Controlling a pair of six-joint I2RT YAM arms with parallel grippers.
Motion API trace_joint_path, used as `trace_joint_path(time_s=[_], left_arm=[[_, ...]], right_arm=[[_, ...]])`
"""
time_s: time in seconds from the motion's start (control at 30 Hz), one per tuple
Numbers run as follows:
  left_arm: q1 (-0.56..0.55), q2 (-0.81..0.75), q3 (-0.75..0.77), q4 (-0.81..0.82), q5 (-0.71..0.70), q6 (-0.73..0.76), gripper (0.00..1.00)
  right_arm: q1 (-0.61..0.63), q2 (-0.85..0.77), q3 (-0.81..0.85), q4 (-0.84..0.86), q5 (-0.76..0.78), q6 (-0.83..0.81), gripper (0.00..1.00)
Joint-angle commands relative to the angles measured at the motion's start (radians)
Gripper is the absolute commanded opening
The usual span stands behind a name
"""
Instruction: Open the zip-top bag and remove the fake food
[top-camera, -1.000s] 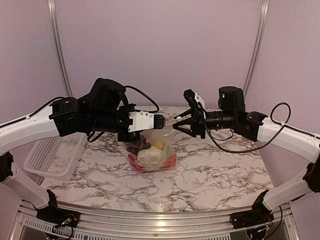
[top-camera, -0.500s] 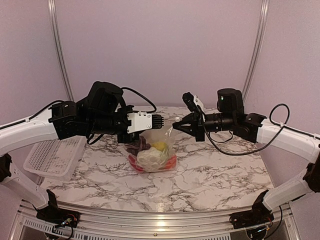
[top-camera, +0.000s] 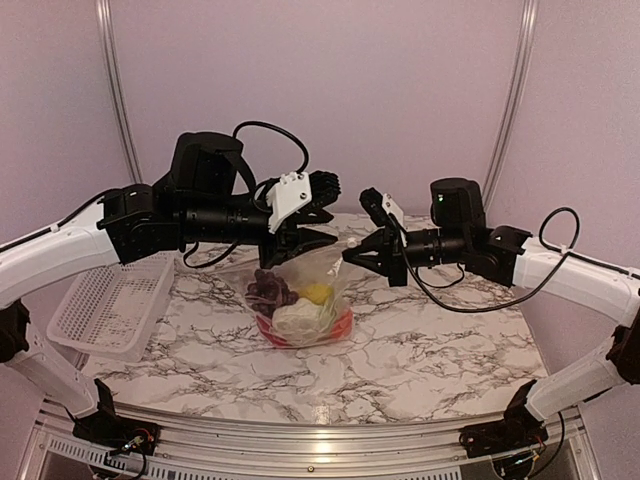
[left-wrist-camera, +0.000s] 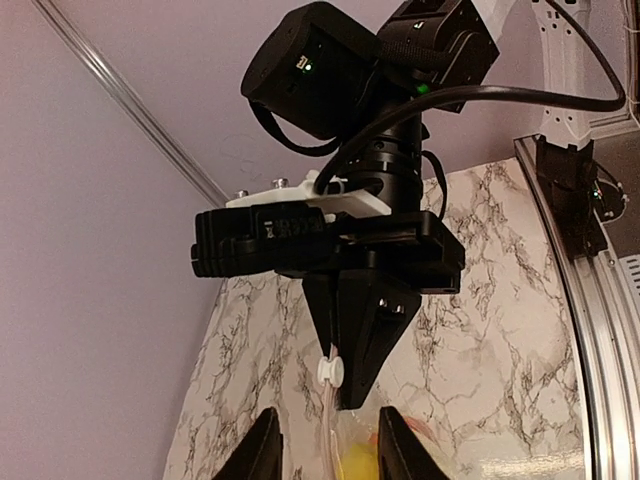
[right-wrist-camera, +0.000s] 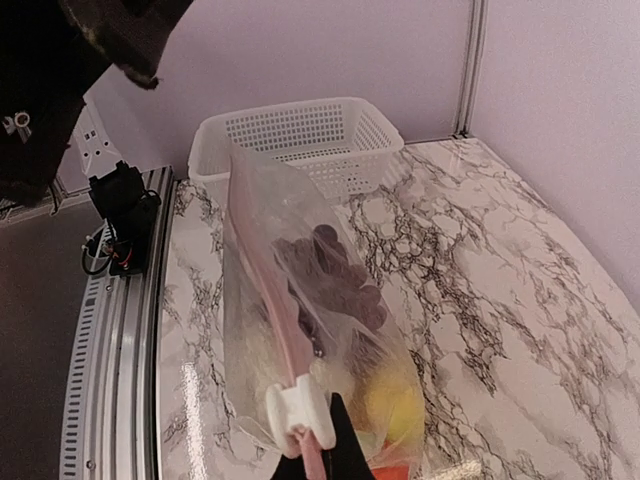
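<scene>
I need to grab the white slider (right-wrist-camera: 299, 408) beside my right gripper's hold with my left gripper, then pull it along the bag's zip strip (right-wrist-camera: 265, 270) to open the bag.
The zip-top bag (top-camera: 300, 290) hangs upright over the marble table, its bottom resting on it. Inside it lies the fake food: purple grapes (top-camera: 268, 290), a white cauliflower (top-camera: 298, 318), a yellow piece (top-camera: 318, 292) and a red piece (top-camera: 342, 325). My right gripper (top-camera: 350, 252) is shut on the bag's pink zip strip (right-wrist-camera: 265, 270), right beside the white slider (right-wrist-camera: 298, 412). My left gripper (top-camera: 322, 212) is open just above the bag's top edge, near the slider and my right gripper. In the left wrist view its fingers (left-wrist-camera: 262, 452) stand either side of the strip without touching it.
A white lattice basket (top-camera: 110, 310) stands at the table's left edge, also seen as the basket (right-wrist-camera: 300, 140) behind the bag in the right wrist view. An aluminium rail (top-camera: 300, 440) runs along the near edge. The purple wall is close behind.
My right gripper has shut on the bag's zip edge by the slider. My left gripper has let go of the bag, opened and lifted upward.
</scene>
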Motion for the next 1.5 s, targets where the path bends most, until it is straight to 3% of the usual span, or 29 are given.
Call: trace_joint_path(time_s=[0.0, 0.73, 0.9, 1.13, 1.23, 1.33, 1.47], left_arm=[[0.0, 0.075, 0.022, 0.07, 0.09, -0.134, 0.34], [0.055, 0.186, 0.026, 0.141, 0.098, -0.193, 0.42], [0.055, 0.207, 0.038, 0.132, 0.142, -0.186, 0.38], [0.057, 0.204, 0.037, 0.136, 0.16, -0.192, 0.16], [0.061, 0.196, 0.032, 0.135, 0.161, -0.195, 0.17], [0.061, 0.191, 0.032, 0.137, 0.165, -0.198, 0.26], [0.062, 0.196, 0.039, 0.149, 0.162, -0.201, 0.25]], right_arm=[[0.013, -0.018, 0.037, -0.011, 0.036, 0.006, 0.0], [0.014, -0.04, 0.005, 0.011, 0.036, -0.029, 0.0], [0.014, -0.037, 0.004, 0.013, 0.041, -0.031, 0.0], [0.014, -0.041, -0.004, 0.009, 0.048, -0.034, 0.0], [0.014, -0.043, -0.008, 0.007, 0.053, -0.033, 0.0], [0.014, -0.041, -0.008, 0.01, 0.053, -0.03, 0.0], [0.014, -0.037, -0.005, 0.013, 0.051, -0.031, 0.0]])
